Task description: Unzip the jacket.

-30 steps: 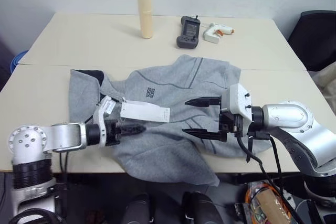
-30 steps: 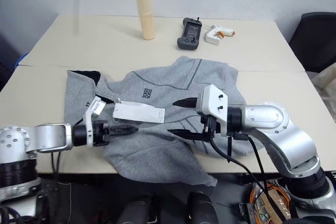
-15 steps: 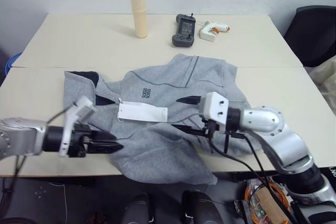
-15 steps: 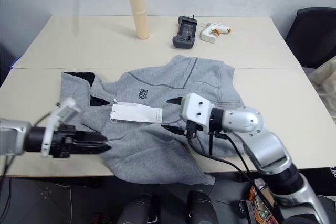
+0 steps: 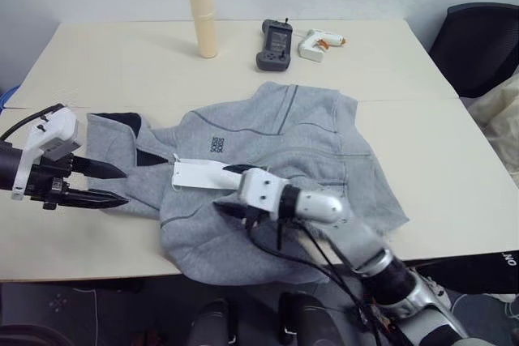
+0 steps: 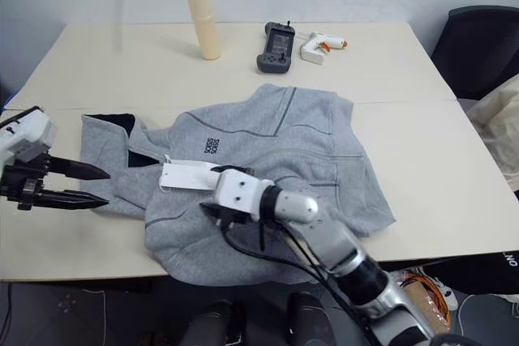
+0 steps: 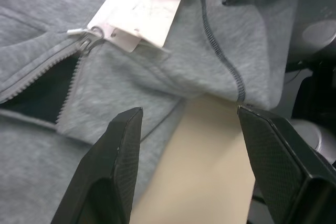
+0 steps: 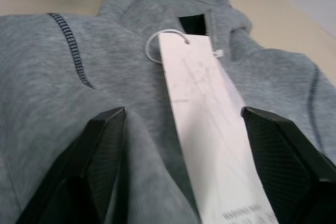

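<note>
The robot's right gripper will draw the zip pull along the jacket's zipper (image 8: 209,24), so it will next grab the white hang tag by its printed end (image 8: 242,211).
The light-grey fleece jacket (image 5: 308,143) lies flat on the table, collar to the left. Its zip is parted a little at the neck, showing dark lining (image 5: 149,155). A white hang tag (image 5: 199,174) hangs from the zip pull (image 7: 89,38). My left gripper (image 5: 109,185) stands open above the table, just left of the collar, with nothing between its fingers. Over the jacket's front, my right gripper (image 5: 229,190) is open beside the tag. In the right wrist view its fingers (image 8: 105,140) straddle the tag (image 8: 205,129) without clamping it.
At the back of the table (image 5: 454,176) stand a cream cylinder (image 5: 203,14), a dark handheld controller (image 5: 274,44) and a white glue gun (image 5: 318,40). A black chair (image 5: 478,46) is at the far right. A sleeve of the jacket hangs over the near edge.
My left gripper has drawn back to the left and upward off the jacket, rolling as it went. My right gripper has swung left across the jacket to the hang tag. Both stayed open.
</note>
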Controlling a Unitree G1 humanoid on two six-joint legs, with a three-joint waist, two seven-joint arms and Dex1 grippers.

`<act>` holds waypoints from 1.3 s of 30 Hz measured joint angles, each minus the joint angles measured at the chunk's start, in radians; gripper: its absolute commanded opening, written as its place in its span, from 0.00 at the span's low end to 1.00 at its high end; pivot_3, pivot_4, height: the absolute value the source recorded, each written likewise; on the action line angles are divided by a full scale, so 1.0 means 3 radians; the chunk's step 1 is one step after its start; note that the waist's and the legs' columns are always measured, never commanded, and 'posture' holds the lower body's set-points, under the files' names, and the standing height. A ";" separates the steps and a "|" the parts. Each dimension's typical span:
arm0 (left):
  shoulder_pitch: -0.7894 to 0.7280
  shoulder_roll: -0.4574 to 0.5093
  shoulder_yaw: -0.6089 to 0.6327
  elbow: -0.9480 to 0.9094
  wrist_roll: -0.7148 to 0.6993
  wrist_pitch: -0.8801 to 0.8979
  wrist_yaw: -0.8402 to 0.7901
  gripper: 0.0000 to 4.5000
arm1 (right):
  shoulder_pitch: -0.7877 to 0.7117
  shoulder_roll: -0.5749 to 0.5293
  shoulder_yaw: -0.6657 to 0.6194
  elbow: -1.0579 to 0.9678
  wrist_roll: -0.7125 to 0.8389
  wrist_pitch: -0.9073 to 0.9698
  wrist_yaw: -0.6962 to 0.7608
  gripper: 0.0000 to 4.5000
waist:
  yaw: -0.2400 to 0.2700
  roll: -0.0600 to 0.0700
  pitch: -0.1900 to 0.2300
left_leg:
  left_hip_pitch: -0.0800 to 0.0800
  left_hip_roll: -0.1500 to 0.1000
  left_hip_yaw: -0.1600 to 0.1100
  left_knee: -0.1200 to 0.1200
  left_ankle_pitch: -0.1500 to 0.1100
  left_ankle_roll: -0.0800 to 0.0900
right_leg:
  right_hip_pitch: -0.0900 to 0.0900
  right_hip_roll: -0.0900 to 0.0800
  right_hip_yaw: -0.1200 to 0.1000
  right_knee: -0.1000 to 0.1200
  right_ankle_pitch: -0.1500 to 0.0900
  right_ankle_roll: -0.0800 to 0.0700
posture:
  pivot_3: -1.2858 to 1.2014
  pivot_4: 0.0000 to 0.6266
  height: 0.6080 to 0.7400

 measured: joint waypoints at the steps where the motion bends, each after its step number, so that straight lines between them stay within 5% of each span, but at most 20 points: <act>1: -0.0087 -0.0039 -0.0024 0.0023 0.0035 -0.0011 -0.0004 0.67 | -0.0033 0.0051 0.0026 0.0075 -0.0066 -0.0029 -0.0052 0.81 | 0.0000 0.0000 0.0000 | 0.0000 0.0000 0.0000 0.0000 0.0000 0.0001 | 0.0000 0.0000 0.0001 0.0001 0.0000 0.0000 | 0.52 0.24 1.00; 17: -0.0555 -0.0498 -0.0257 0.0077 0.0327 0.0053 -0.0057 0.67 | -0.0376 0.0294 0.0237 0.1046 -0.1054 -0.0410 -0.0746 0.81 | -0.0011 -0.0003 -0.0002 | 0.0000 0.0002 -0.0002 0.0007 0.0004 -0.0001 | 0.0000 0.0000 0.0004 0.0009 0.0000 0.0001 | 0.52 0.24 1.00; 20: -0.0585 -0.0540 -0.0257 0.0140 0.0378 0.0053 -0.0060 0.68 | -0.0379 0.0342 0.0165 0.1105 -0.1049 -0.0408 -0.0798 0.69 | -0.0010 -0.0003 -0.0002 | 0.0000 0.0002 -0.0002 0.0007 0.0005 -0.0002 | 0.0000 0.0000 0.0005 0.0010 0.0000 0.0000 | 0.52 0.24 1.00; 29: -0.0675 -0.0756 -0.0331 0.0202 0.0519 -0.0056 -0.0062 0.68 | -0.0228 0.0222 -0.0058 0.0747 -0.0951 -0.0404 -0.0574 0.01 | -0.0003 -0.0004 -0.0002 | -0.0001 0.0002 -0.0004 0.0009 0.0005 -0.0001 | 0.0001 0.0000 0.0006 0.0011 0.0000 0.0001 | 0.52 0.24 1.00; 39: -0.1257 -0.1187 -0.0520 0.0767 0.0874 -0.0376 -0.0060 0.68 | -0.0184 0.0051 -0.0152 0.0698 -0.1007 -0.0477 -0.0472 0.04 | 0.0001 -0.0005 -0.0003 | -0.0003 0.0001 -0.0004 0.0020 0.0005 0.0000 | 0.0001 0.0006 0.0003 0.0020 0.0000 0.0001 | 0.52 0.24 1.00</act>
